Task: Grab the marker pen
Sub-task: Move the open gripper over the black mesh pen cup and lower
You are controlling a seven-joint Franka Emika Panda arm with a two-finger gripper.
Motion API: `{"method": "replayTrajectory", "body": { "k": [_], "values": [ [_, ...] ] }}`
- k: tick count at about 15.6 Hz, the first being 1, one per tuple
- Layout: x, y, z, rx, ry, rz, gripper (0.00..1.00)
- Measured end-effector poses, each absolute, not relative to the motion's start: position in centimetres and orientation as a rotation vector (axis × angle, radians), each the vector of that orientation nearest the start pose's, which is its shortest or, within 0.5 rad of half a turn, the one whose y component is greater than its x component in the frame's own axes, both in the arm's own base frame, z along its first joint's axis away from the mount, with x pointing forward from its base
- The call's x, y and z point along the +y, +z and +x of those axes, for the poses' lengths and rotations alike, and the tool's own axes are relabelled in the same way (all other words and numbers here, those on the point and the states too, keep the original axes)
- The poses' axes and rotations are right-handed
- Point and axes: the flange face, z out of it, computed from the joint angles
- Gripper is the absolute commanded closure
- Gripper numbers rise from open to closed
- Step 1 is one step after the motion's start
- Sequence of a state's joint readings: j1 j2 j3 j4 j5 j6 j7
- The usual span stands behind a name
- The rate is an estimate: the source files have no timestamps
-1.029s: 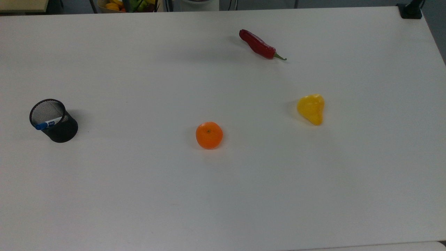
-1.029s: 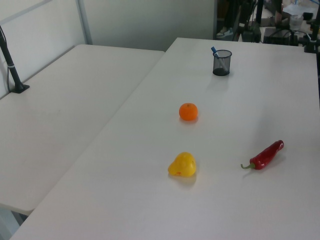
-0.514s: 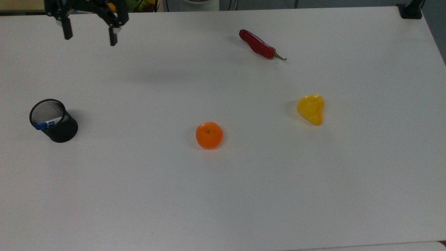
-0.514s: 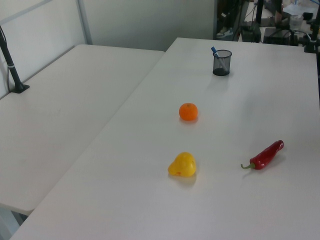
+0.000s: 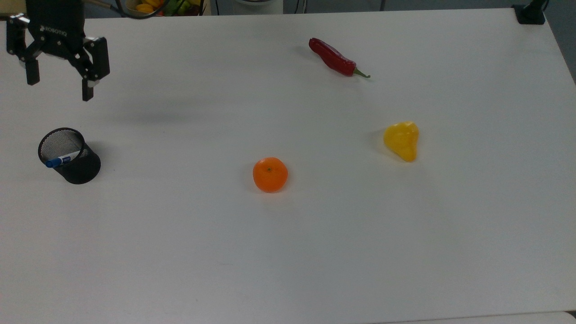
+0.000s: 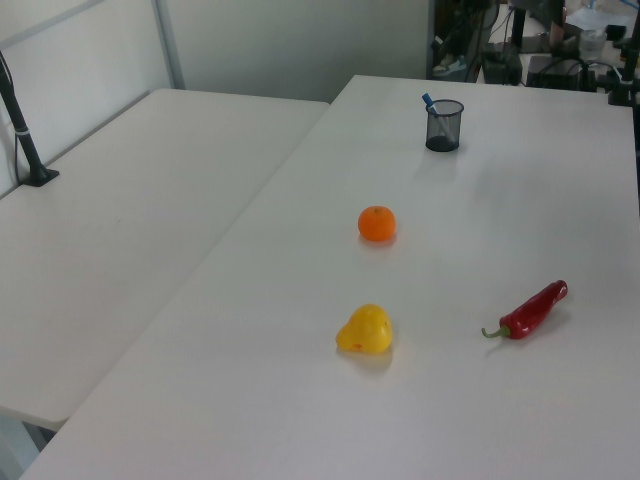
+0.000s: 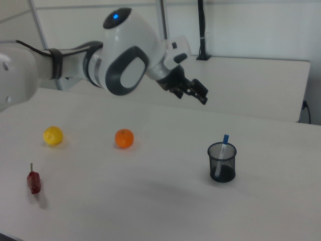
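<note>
My gripper grabs the marker pen by its blue end with the cap (image 6: 428, 99) next, to take the pen out of the black mesh cup (image 6: 444, 127).
The marker pen (image 5: 63, 159), white with a blue cap, leans inside a black mesh cup (image 5: 80, 170) at the top view's left. My gripper (image 5: 60, 85) hangs open with nothing between its fingers, above the table and a short way beyond the cup toward the top view's upper edge. In the right view the gripper (image 7: 200, 94) hovers up and left of the cup (image 7: 222, 165), from which the marker pen (image 7: 224, 140) sticks up. In the left view the cup (image 6: 444, 127) stands at the far end of the table with the pen's blue cap (image 6: 428, 100) above its rim.
An orange (image 5: 270, 174) lies mid-table, a yellow fruit (image 5: 402, 140) to its right in the top view, and a red chili (image 5: 335, 58) further back. A basket of fruit (image 5: 148, 6) sits past the far edge. A second table (image 6: 120, 230) adjoins in the left view.
My gripper entered the top view from the upper edge, then moved left and down toward the cup, staying open. The objects on the table have not moved.
</note>
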State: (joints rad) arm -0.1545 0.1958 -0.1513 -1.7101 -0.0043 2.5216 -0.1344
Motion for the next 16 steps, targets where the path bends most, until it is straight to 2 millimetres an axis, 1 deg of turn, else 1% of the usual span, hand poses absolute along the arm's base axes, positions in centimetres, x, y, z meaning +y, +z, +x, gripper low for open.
{"method": "replayTrajectory", "body": {
  "k": [3,7,9,11,15,16],
  "values": [
    [-21.4,51.1,64.9,0.28,-1.041,-3.157,0.1],
    [-23.1,47.4,66.0,0.299,-1.118,-3.161,0.19],
    [-23.5,45.9,66.3,0.302,-1.131,-3.166,0.23],
    [-23.7,44.3,66.7,0.298,-1.133,-3.171,0.29],
    [-24.0,41.4,67.3,0.291,-1.162,-3.175,0.32],
    [-24.2,40.8,67.4,0.291,-1.169,-3.176,0.36]
  ]
}}
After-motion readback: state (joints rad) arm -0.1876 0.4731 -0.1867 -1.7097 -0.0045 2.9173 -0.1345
